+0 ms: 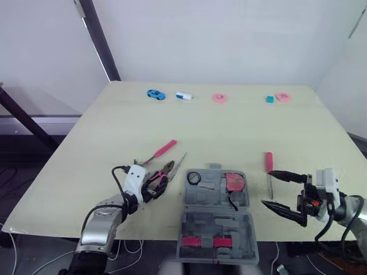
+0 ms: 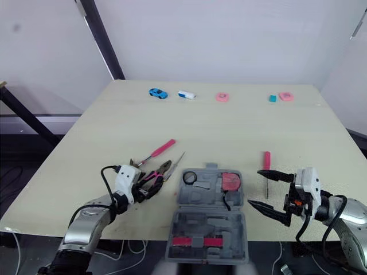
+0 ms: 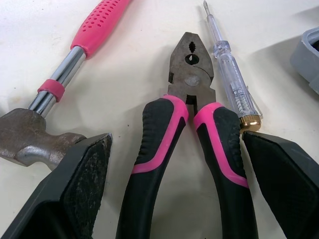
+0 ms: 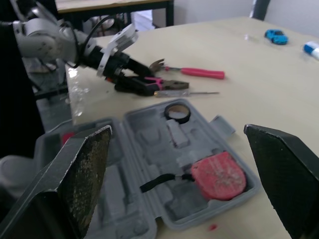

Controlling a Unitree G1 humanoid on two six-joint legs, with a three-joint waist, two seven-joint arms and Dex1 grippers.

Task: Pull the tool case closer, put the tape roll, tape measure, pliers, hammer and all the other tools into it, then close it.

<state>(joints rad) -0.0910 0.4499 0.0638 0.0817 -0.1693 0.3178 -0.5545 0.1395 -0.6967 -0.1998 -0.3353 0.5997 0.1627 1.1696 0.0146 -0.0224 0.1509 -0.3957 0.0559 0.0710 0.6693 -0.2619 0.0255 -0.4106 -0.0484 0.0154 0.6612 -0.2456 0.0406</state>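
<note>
My left gripper should pass the pliers (image 3: 192, 114) to my right gripper to pack into the tool case, so next my left gripper needs to grab them by their two pink-and-black handles.
The grey tool case (image 1: 215, 226) lies open at the table's near edge. A black tape roll (image 1: 194, 177) and a pink tape measure (image 1: 234, 182) sit in its far half. Left of the case lie the pink-handled pliers (image 3: 192, 114), a clear tester screwdriver (image 3: 229, 74) and the pink-handled hammer (image 3: 55, 89). My left gripper (image 3: 177, 139) is open, and its fingers (image 3: 75, 199) straddle the pliers' handles. A pink screwdriver (image 1: 269, 166) lies right of the case. My right gripper (image 1: 267, 187) stands open just beside that screwdriver, holding nothing.
Along the table's far edge sit a blue toy car (image 1: 155, 94), a white block (image 1: 184, 95), two pink pieces (image 1: 219, 98) (image 1: 282, 97) and a small teal cube (image 1: 269, 99). A dark slanted pole (image 1: 103, 46) rises behind the far left corner.
</note>
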